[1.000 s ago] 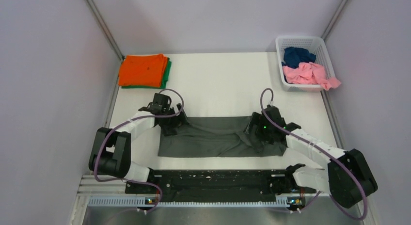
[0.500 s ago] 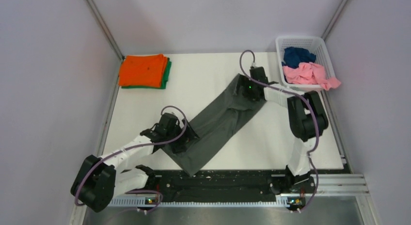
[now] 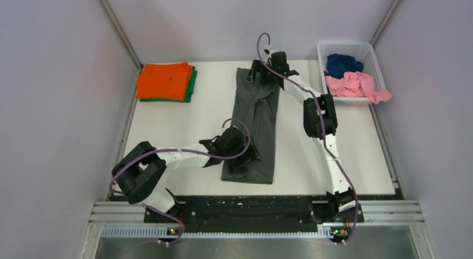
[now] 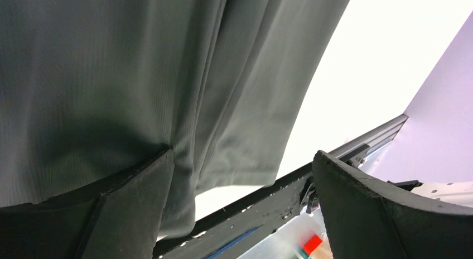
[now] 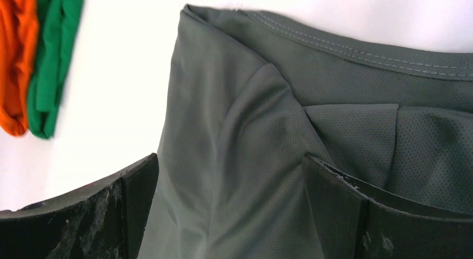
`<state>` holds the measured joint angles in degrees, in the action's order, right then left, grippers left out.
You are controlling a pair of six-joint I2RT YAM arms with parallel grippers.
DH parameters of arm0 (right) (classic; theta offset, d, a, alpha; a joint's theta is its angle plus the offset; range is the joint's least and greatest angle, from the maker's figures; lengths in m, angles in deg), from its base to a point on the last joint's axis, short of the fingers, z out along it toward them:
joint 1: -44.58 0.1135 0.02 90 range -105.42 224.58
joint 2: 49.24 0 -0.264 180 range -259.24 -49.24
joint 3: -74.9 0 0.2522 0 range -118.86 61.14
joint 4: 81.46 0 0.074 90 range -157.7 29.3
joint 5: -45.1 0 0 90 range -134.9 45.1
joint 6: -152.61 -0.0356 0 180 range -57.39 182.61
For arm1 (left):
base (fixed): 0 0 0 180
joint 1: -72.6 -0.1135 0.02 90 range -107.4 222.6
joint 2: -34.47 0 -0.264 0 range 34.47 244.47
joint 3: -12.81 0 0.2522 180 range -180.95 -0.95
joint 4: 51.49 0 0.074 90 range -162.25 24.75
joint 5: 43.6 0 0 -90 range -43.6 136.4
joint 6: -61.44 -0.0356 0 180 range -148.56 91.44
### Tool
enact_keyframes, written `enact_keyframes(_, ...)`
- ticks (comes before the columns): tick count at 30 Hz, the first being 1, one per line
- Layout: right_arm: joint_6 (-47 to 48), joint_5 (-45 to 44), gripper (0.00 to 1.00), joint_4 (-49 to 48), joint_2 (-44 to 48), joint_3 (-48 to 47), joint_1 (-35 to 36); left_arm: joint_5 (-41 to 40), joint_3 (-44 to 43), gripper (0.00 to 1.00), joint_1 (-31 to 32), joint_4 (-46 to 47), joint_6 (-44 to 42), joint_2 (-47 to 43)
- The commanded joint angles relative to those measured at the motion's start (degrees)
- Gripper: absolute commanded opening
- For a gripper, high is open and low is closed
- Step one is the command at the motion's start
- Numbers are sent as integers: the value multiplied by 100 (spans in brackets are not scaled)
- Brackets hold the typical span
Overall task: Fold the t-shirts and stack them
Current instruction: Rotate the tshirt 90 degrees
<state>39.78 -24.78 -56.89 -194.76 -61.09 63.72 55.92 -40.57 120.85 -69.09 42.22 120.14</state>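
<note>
The left gripper grips the dark grey t-shirt at its near-end hem (image 3: 251, 177) (image 4: 230, 178) next, to fold the t-shirt's near end toward its far end.
The dark grey t-shirt (image 3: 257, 125) lies flat as a long folded strip running from the table's far middle to its near edge. My left gripper (image 3: 245, 158) is open at the strip's near end, with cloth against one finger (image 4: 139, 186) and the hem (image 4: 245, 153) between the jaws. My right gripper (image 3: 261, 75) is open over the far end, jaws spread above the cloth (image 5: 268, 130). The orange t-shirt (image 3: 164, 80) lies folded on the green one (image 3: 193, 86) at the far left. Navy blue (image 3: 341, 63) and pink (image 3: 357, 85) t-shirts sit crumpled in the basket.
The white lattice basket (image 3: 348, 46) stands at the far right corner. A black rail (image 3: 245, 206) runs along the table's near edge and shows in the left wrist view (image 4: 268, 206). Grey walls close in the left, right and back sides.
The grey shirt has swung from lying across the table to lying lengthwise. My right arm carried its end to the far middle. My left arm moved its end to the near middle.
</note>
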Motion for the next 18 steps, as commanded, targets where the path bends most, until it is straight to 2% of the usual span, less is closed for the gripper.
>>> enact_keyframes(1,-140,72,99,670,-840,-1275,46,-167,-563,99,355,-423,-192,252)
enact_keyframes(4,-94,23,99,706,-668,-1785,54,-427,-902,99,502,-732,-433,55)
enact_keyframes(6,-39,-50,99,718,-228,-1862,54,-655,-1104,99,608,-914,-642,-178)
enact_keyframes(11,321,-526,99,919,1242,-1203,54,-1316,-1274,99,714,-1631,-959,-918)
enact_keyframes(14,575,-1143,99,1180,2427,136,71,-1898,-921,99,700,-2325,-868,-1551)
enact_keyframes(16,446,-1602,99,1192,3366,1502,73,-2413,-568,99,636,-2708,-746,-1932)
enact_keyframes(18,57,-1774,99,1118,4326,3089,89,-2487,-190,99,467,-2880,-751,-2268)
